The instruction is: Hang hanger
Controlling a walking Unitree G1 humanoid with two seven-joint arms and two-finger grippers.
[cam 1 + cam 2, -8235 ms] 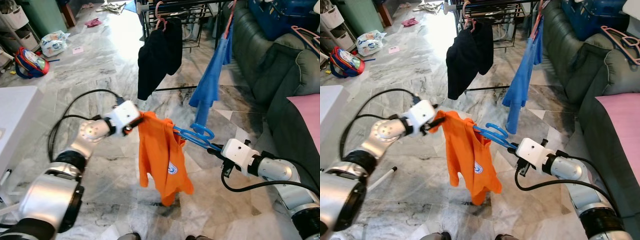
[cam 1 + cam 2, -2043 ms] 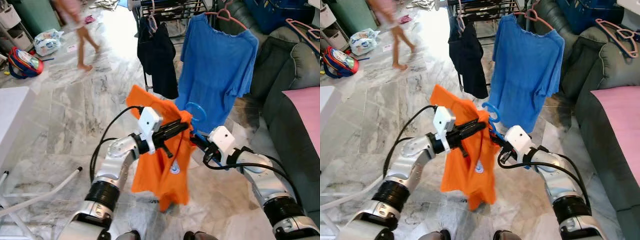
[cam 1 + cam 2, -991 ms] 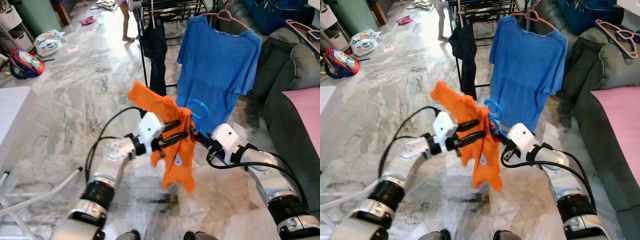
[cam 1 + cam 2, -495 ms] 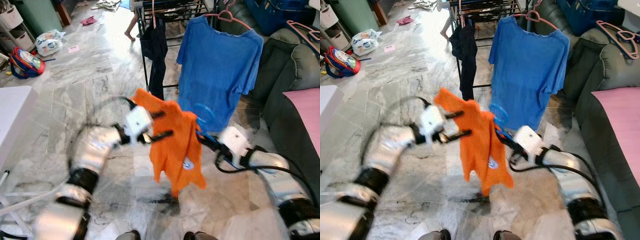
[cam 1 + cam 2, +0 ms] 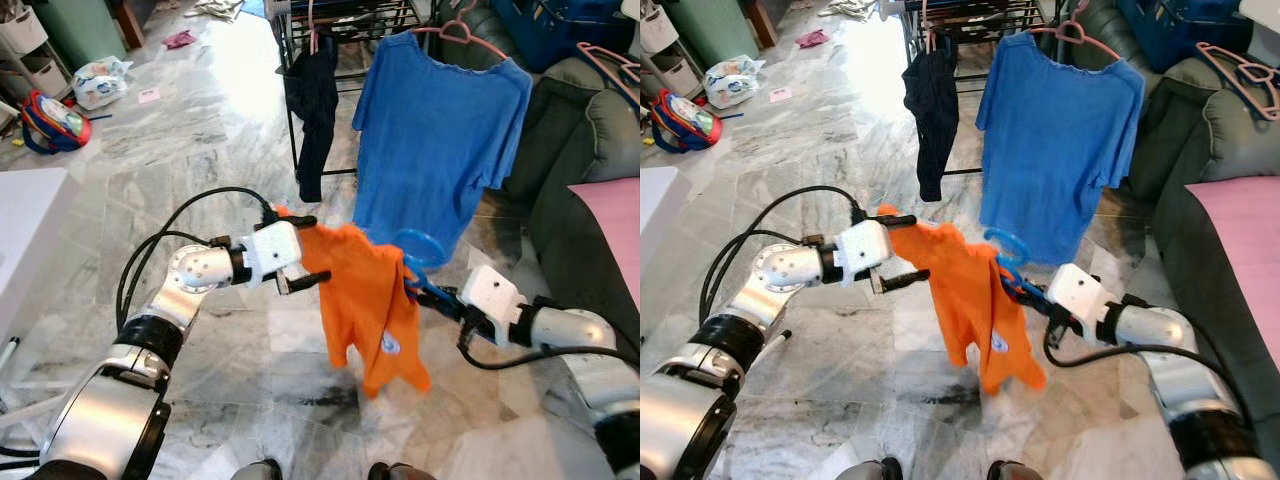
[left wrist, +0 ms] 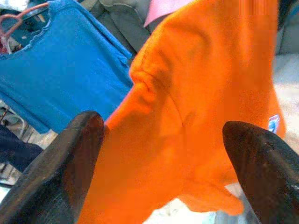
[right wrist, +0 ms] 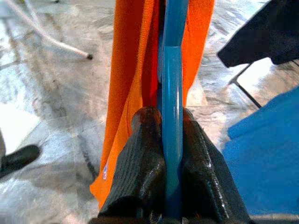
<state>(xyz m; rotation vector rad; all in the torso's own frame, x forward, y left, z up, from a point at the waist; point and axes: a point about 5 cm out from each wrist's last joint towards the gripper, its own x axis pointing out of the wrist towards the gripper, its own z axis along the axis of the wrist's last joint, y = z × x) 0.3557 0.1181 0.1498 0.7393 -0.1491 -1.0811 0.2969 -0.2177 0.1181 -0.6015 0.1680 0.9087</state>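
Observation:
Next, my left gripper grabs the shirt by its narrow sleeve (image 5: 306,243) jutting out sideways, since the orange shirt's broad body (image 5: 365,300) hangs slack from the hanger.
An orange shirt (image 5: 365,300) hangs on a blue hanger (image 5: 420,246) over the marble floor in front of me. My right gripper (image 5: 432,298) is shut on the hanger's bar, which the right wrist view shows as the blue hanger (image 7: 173,70) pinched between both fingers (image 7: 145,154). My left gripper (image 5: 316,250) is open at the shirt's left shoulder, one finger above the cloth and one below. In the left wrist view the fingers (image 6: 79,154) stand wide apart with the orange shirt (image 6: 196,107) between them. A black drying rack (image 5: 345,22) stands beyond.
A blue shirt (image 5: 440,120) on a pink hanger and a black garment (image 5: 315,95) hang from the rack. A dark sofa (image 5: 590,150) with a pink cushion (image 5: 615,215) lines the right. A white table (image 5: 30,230) is at the left, bags (image 5: 60,112) behind it.
My left arm swung out to the left and now holds its fingers apart at the shoulder. The right gripper and hanger moved slightly right. The person at the rack is gone.

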